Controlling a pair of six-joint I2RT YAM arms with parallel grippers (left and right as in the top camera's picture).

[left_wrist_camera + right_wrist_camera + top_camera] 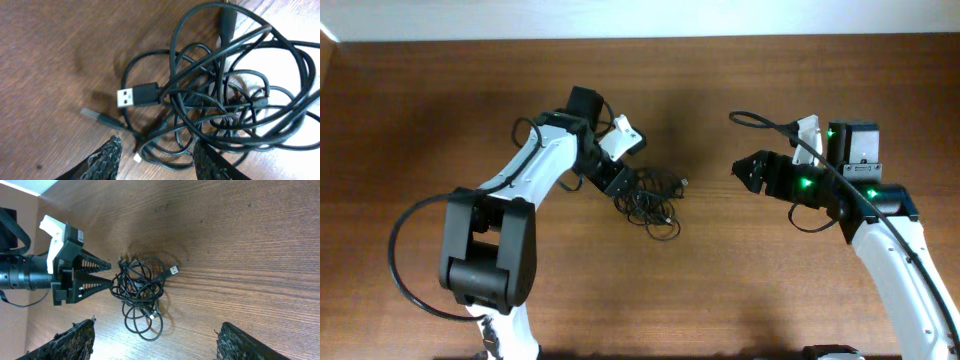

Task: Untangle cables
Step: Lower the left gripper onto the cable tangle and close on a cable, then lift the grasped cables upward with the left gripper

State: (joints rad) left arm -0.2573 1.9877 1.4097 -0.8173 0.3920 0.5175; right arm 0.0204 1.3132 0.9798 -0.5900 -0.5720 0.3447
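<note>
A loop at the clump's edge (634, 183) (159, 151) should be grabbed next by my left gripper to untangle the cables. The rest stays free for my right gripper.
The cables (653, 198) are thin black cords knotted in one clump on the wooden table, with loose loops trailing toward the front. The left wrist view shows the tangle (225, 100) close up, with a USB plug (134, 96) sticking out to the left. My left gripper (157, 160) is open, its fingertips straddling the clump's edge with loops lying between them. It also shows in the overhead view (620, 186) and the right wrist view (97, 273). My right gripper (155, 342) is open wide and empty, well to the right of the clump (140, 286) in the overhead view (744, 170).
The wooden table (740, 290) has a pale wall edge along the back. A thicker black robot cable (405, 250) loops by the left arm's base, and another (760, 120) arcs above the right arm.
</note>
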